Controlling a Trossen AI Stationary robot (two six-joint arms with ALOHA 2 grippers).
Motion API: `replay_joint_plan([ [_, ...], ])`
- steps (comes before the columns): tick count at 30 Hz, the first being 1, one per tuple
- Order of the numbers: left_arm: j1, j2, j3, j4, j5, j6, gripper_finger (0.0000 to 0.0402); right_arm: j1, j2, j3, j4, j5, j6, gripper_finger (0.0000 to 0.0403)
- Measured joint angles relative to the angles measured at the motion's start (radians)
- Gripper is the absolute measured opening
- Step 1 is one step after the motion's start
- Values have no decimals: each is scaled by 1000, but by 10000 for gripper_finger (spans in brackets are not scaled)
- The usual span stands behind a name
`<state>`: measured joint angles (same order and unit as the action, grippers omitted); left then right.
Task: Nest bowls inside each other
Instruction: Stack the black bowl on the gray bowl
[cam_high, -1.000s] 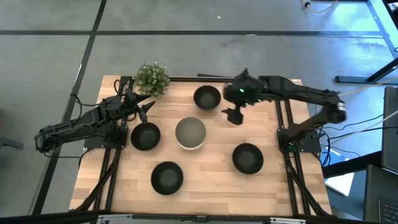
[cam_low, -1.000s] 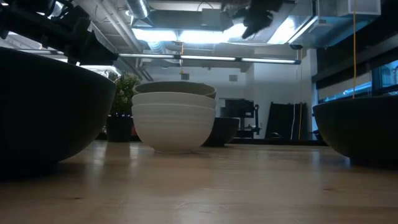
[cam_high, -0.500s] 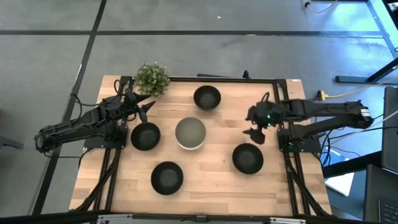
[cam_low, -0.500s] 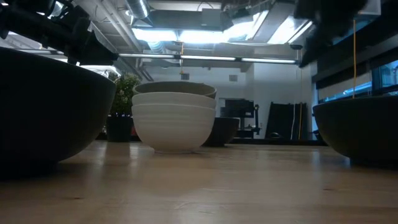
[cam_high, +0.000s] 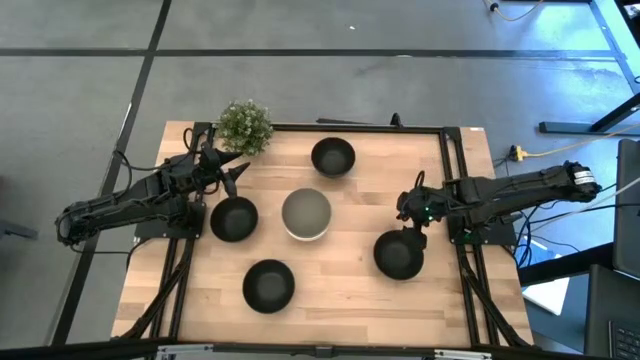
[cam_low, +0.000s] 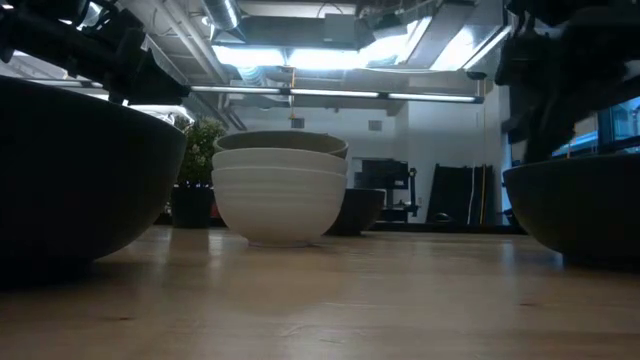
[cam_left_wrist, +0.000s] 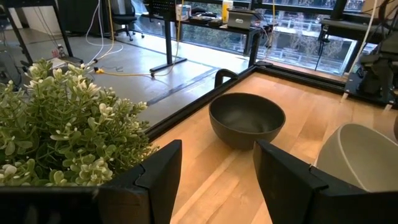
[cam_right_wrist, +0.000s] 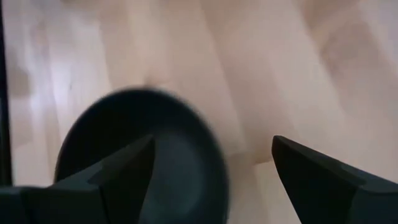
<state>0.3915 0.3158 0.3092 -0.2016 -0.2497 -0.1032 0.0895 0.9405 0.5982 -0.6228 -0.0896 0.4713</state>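
My right gripper grabs the black bowl by its rim (cam_high: 421, 248) next, to nest it inside the grey-olive bowl.
A grey-olive bowl sits nested on top of white bowls (cam_high: 306, 214) mid-table, and the same stack (cam_low: 280, 190) shows in the low view. Black bowls stand singly: far (cam_high: 333, 157), left (cam_high: 234, 218), near (cam_high: 269, 285) and right (cam_high: 398, 254). My right gripper (cam_high: 411, 219) hovers open just above the right black bowl's (cam_right_wrist: 140, 155) far rim, pointing down. In the low view its fingertips reach down to that bowl's rim. My left gripper (cam_high: 226, 171) waits open beside the plant, facing the far black bowl (cam_left_wrist: 247, 119).
A small green potted plant (cam_high: 244, 125) stands at the far left corner, close to my left gripper. Black rails (cam_high: 455, 180) run along the table's left, right and far sides. Bare wood (cam_high: 340, 300) lies between the near and right black bowls.
My right gripper has swept from beside the far black bowl toward the table's right and near side. It has come down over the right black bowl's far rim. The bowls have stayed in place.
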Motion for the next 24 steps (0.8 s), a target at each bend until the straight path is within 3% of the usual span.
replay_joint_plan([
  [12, 0, 0, 0, 0, 0, -2, 194, 14, 0, -48, 20, -10, 26, 324],
  [20, 0, 0, 0, 0, 0, -1, 194, 14, 0, -48, 62, -11, 176, 324],
  [24, 0, 0, 0, 0, 0, 0, 194, 14, 0, -48, 80, -11, 177, 324],
])
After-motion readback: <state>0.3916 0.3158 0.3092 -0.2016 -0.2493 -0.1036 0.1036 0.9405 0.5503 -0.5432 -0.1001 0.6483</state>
